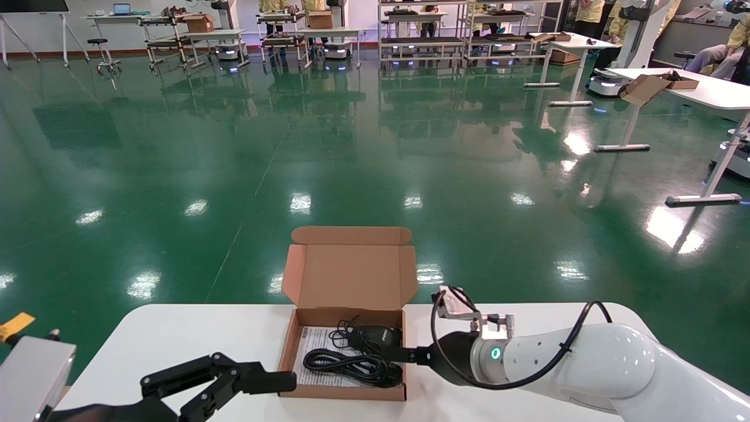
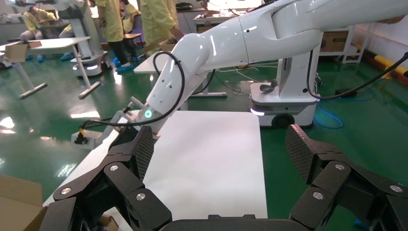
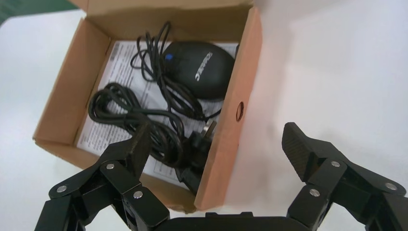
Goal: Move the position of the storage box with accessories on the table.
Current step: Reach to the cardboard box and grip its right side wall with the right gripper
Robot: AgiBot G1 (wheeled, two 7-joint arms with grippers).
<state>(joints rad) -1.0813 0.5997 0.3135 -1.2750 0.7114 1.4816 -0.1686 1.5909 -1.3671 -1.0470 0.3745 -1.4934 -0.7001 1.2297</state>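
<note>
The right gripper grabs the open box by its thin side [image 1: 404, 355] beside the plug next, since the box is too wide to span.
The storage box [image 1: 350, 274] stands on the white table [image 1: 176, 334] with its lid flap upright. Inside lie a black mouse [image 3: 197, 67], coiled black cable [image 3: 125, 115] and a white printed sheet [image 3: 120, 62]. My right gripper [image 3: 216, 144] is open and straddles the box's right wall [image 3: 231, 130]: one finger is inside over the cable, the other outside over the table. In the head view my right gripper [image 1: 410, 354] meets that wall. My left gripper [image 1: 258, 387] is open, held well above the table to the front left of the box, with bare table [image 2: 207, 159] in view between its fingers.
The table's far edge runs just behind the box lid, with green floor beyond. A grey part of my left arm shows at the table's left end. Other desks [image 1: 703, 94] and a robot base [image 2: 284, 101] stand farther off.
</note>
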